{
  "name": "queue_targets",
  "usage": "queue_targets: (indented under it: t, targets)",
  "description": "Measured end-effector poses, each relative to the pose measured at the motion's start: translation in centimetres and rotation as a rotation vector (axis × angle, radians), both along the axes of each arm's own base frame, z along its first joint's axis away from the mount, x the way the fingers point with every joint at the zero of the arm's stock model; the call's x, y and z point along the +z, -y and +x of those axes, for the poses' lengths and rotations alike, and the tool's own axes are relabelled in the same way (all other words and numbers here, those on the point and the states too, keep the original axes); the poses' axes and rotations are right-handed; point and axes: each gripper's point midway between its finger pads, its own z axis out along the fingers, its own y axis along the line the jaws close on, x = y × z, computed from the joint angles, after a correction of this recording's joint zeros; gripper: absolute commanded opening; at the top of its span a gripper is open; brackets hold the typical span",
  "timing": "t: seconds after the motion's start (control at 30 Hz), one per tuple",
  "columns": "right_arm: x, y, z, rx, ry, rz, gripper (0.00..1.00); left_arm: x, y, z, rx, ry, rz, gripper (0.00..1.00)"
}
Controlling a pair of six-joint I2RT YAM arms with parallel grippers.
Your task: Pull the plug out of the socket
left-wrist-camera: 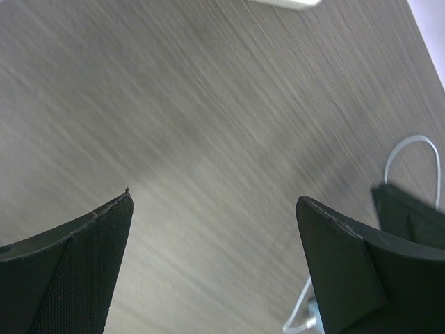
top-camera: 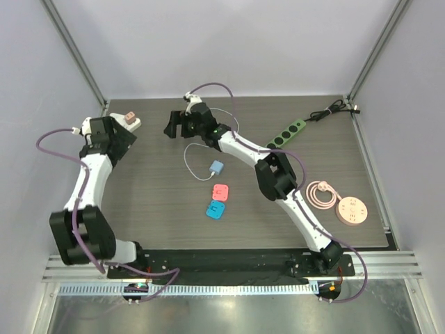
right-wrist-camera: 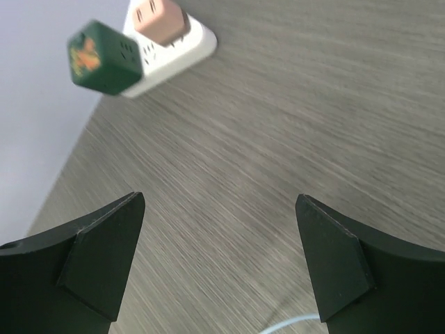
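The left gripper should next grab the green cube plug [right-wrist-camera: 104, 57] across opposite sides, so the socket strip stays free to hold while the robot pulls the green cube plug off.
A white socket strip [top-camera: 132, 122] lies at the far left of the table with a pink plug [top-camera: 130, 117] in it. The right wrist view shows the strip [right-wrist-camera: 182, 50], the pink plug [right-wrist-camera: 161, 19] and a dark green cube plug [right-wrist-camera: 104, 57] at its left end. My left gripper [top-camera: 124, 141] is open and empty just in front of the strip; its wrist view [left-wrist-camera: 214, 197] shows bare table between the fingers and the strip's edge [left-wrist-camera: 286, 3] at the top. My right gripper [top-camera: 174, 129] is open and empty to the right of the strip, over bare table [right-wrist-camera: 220, 197].
A small blue charger [top-camera: 216, 167] with a looped white cable, a red adapter [top-camera: 221, 191] and a blue adapter [top-camera: 215, 209] lie mid-table. A green power strip [top-camera: 288, 132] with a black cable lies at the far right. A round pink socket [top-camera: 350, 211] with a coiled cord sits near right.
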Motion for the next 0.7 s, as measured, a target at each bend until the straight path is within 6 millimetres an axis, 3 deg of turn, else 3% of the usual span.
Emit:
queue_targets:
  t: [0.1,0.3,0.47,0.7]
  targets:
    - [-1.1,-0.2,-0.7,0.021,-0.003,-0.041,0.97,-1.8,-1.8,2.9,0.029,-0.028,-0.008,1.00]
    - [1.9,-2.0,-0.3,0.040,0.064,0.025,0.97,-4.6,-5.8,7.3,0.075,-0.080,0.018,1.00]
    - [3.2,-3.0,0.3,0.036,0.095,0.090,0.97,-4.3,-7.3,10.2,0.060,-0.073,0.069,1.00]
    - [2.0,-3.3,0.4,0.028,0.073,0.109,0.97,-4.8,-8.6,13.6,0.061,-0.061,0.100,1.00]
